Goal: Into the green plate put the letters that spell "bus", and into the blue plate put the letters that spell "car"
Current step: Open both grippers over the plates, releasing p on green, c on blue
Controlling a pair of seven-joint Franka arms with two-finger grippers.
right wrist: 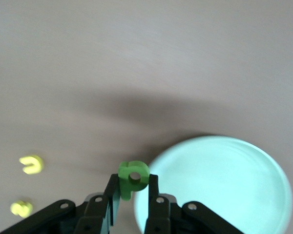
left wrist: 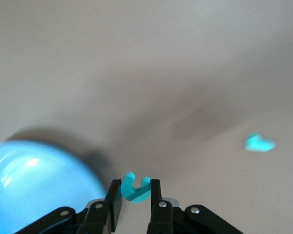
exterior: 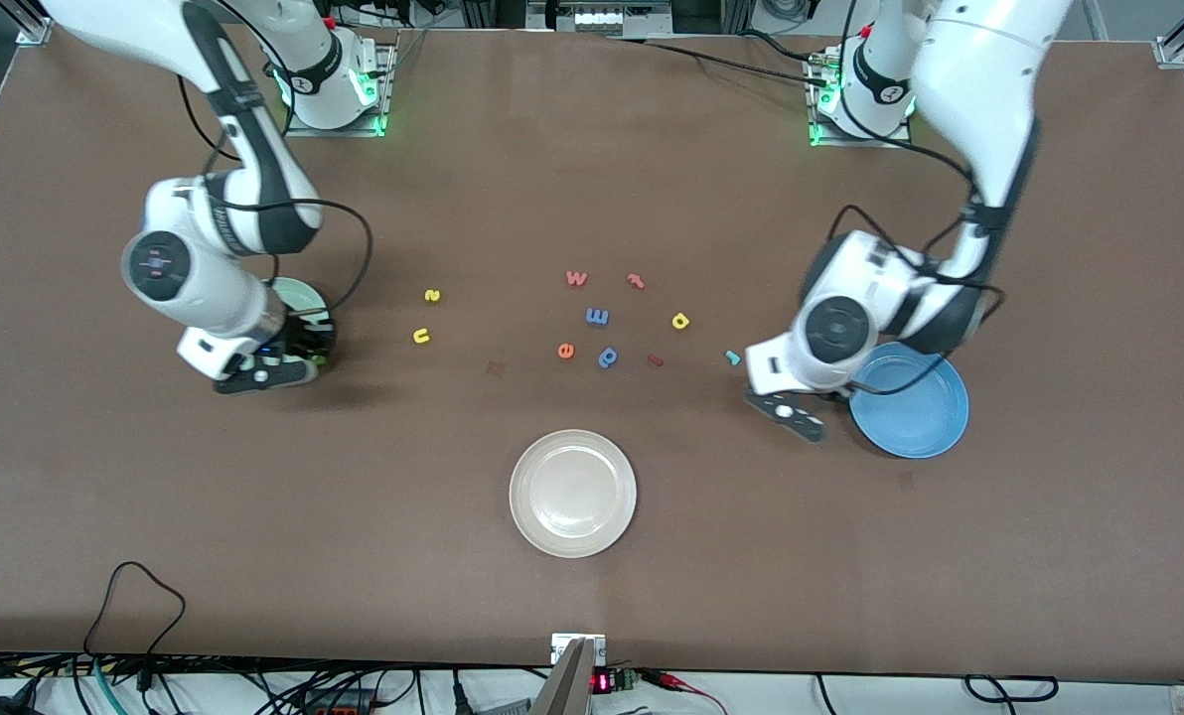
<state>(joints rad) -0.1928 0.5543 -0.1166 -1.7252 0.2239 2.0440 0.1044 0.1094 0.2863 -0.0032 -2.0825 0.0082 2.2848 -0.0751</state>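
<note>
I need to keep the teal c (left wrist: 135,190) in my left gripper until I have moved it about 13 cm across, over the blue plate, and about 6 cm down, because it is still hanging short of the blue plate's rim (left wrist: 83,163). Only then should I let go.
My left gripper (left wrist: 136,184) is shut on the teal c (left wrist: 134,191), just over the table beside the blue plate (left wrist: 34,187) (exterior: 915,417). The teal r (exterior: 733,357) (left wrist: 259,144) lies close by on the table. The yellow a (exterior: 680,320) lies further toward the middle. My right gripper (right wrist: 133,179) is shut on the green b (right wrist: 135,171), over the table right at the rim of the green plate (right wrist: 219,185) (exterior: 299,294). The yellow u (exterior: 420,337) (right wrist: 31,164) and yellow s (exterior: 432,295) (right wrist: 21,208) lie on the table beside that plate.
A white plate (exterior: 572,493) sits nearer the front camera, mid-table. Other letters lie in the middle: pink w (exterior: 576,278), pink t (exterior: 636,281), blue m (exterior: 597,317), orange e (exterior: 566,350), blue p (exterior: 608,357) and a small dark red piece (exterior: 655,359).
</note>
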